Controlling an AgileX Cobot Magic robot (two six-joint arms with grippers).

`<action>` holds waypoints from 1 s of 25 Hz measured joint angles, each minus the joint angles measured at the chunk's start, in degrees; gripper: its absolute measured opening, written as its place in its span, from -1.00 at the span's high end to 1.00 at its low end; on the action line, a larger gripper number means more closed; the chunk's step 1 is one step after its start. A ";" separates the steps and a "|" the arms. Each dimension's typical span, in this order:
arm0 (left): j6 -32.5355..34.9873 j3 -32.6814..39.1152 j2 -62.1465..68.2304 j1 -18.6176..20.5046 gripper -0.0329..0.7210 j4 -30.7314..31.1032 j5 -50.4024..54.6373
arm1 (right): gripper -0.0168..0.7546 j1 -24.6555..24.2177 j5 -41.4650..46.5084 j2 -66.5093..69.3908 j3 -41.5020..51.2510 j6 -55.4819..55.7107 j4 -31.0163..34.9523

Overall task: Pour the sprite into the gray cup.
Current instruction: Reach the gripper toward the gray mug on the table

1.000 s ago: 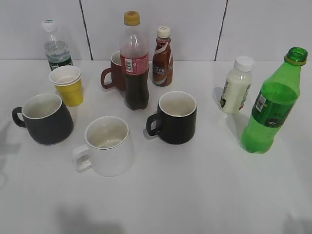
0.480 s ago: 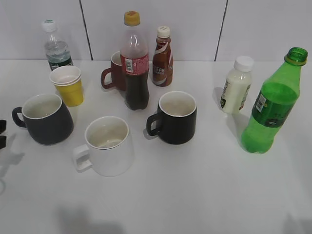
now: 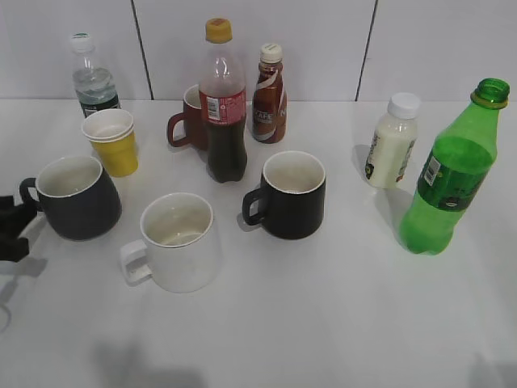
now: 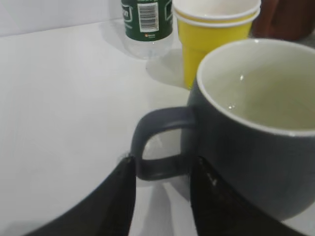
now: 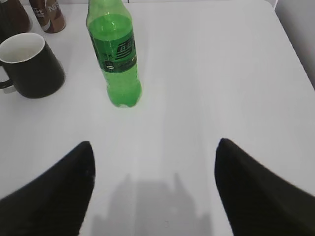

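Observation:
My left gripper grips the cup by its narrow loop handle (image 3: pixel 29 195) next, since the gray cup's round body (image 3: pixel 83 206) is wider than my left gripper's open fingers.
The sprite (image 3: pixel 450 174), a tall green bottle, stands upright at the table's right; it also shows in the right wrist view (image 5: pixel 117 54). The gray cup (image 3: pixel 77 198) stands at the left, white inside, its handle pointing left. My left gripper (image 3: pixel 16 228) is at that handle. In the left wrist view the gray cup (image 4: pixel 256 137) fills the right side and my left gripper (image 4: pixel 162 169) is open, its two fingers astride the handle's lower part. My right gripper (image 5: pixel 154 142) is open and empty, well short of the sprite, and is out of the exterior view.
A white mug (image 3: pixel 179 241) and a black mug (image 3: pixel 291 194) stand in the middle. Behind them are a cola bottle (image 3: pixel 224 105), a brown mug (image 3: pixel 187 121), a coffee bottle (image 3: pixel 269 95), yellow cups (image 3: pixel 113 141), a water bottle (image 3: pixel 93 77) and a milk bottle (image 3: pixel 392 141).
My left gripper has come in from the left edge of the exterior view and moved right, up to the gray cup's handle. Bottles and cups have not moved.

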 joint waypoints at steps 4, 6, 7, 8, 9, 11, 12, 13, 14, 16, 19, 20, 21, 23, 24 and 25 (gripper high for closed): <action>0.54 -1.07 4.28 0.00 0.10 -0.63 -1.54 | -0.50 0.00 0.00 0.00 0.00 0.00 0.00; 0.79 -1.78 5.25 0.00 0.09 -1.63 -1.65 | -0.50 0.00 0.00 0.00 0.00 0.00 0.00; 0.83 -2.00 5.43 0.00 0.08 -2.18 -1.72 | -0.50 0.00 0.00 0.00 0.00 0.00 0.00; 0.92 -2.20 5.42 0.00 0.06 -2.45 -1.72 | -0.50 0.00 0.00 0.00 0.00 0.00 0.00; 0.99 -2.41 5.42 0.12 0.05 -2.51 -1.90 | -0.50 0.00 0.00 0.00 0.00 0.00 0.00; 1.01 -3.19 5.42 0.32 0.02 -1.50 -1.91 | -0.50 0.00 0.00 0.00 0.00 0.00 0.00; 1.05 -3.75 5.42 0.37 0.02 -0.81 -1.91 | -0.50 0.00 0.00 0.00 0.00 0.00 0.00; 1.13 -4.53 5.42 0.39 0.01 0.06 -1.91 | -0.50 0.00 0.00 0.00 0.00 0.00 0.00; 1.15 -5.20 5.42 0.39 0.01 0.19 -2.04 | -0.50 0.00 0.00 0.00 0.00 0.00 0.00; 1.20 -6.09 5.42 0.39 0.01 0.41 -2.16 | -0.50 0.00 0.00 0.00 0.00 0.00 0.00; 1.20 -6.88 5.52 0.39 0.01 1.00 -2.13 | -0.50 0.00 0.00 0.00 0.01 0.00 0.00; 1.20 -7.00 5.73 0.39 0.01 1.11 -2.13 | -0.50 0.00 0.00 0.00 0.01 0.00 0.35; 1.20 -7.43 6.13 0.39 0.01 1.41 -2.24 | -0.50 0.00 0.00 0.00 0.01 0.00 0.00; 1.20 -8.28 7.18 0.39 0.01 2.32 -2.34 | -0.50 0.00 0.00 0.00 0.01 0.00 0.00; 1.20 -8.70 7.79 0.39 0.01 2.68 -2.34 | -0.50 0.00 0.00 0.00 0.01 0.00 0.00; 1.20 -9.10 8.30 0.39 0.01 2.75 -2.34 | -0.50 0.00 0.00 0.00 0.01 0.00 0.00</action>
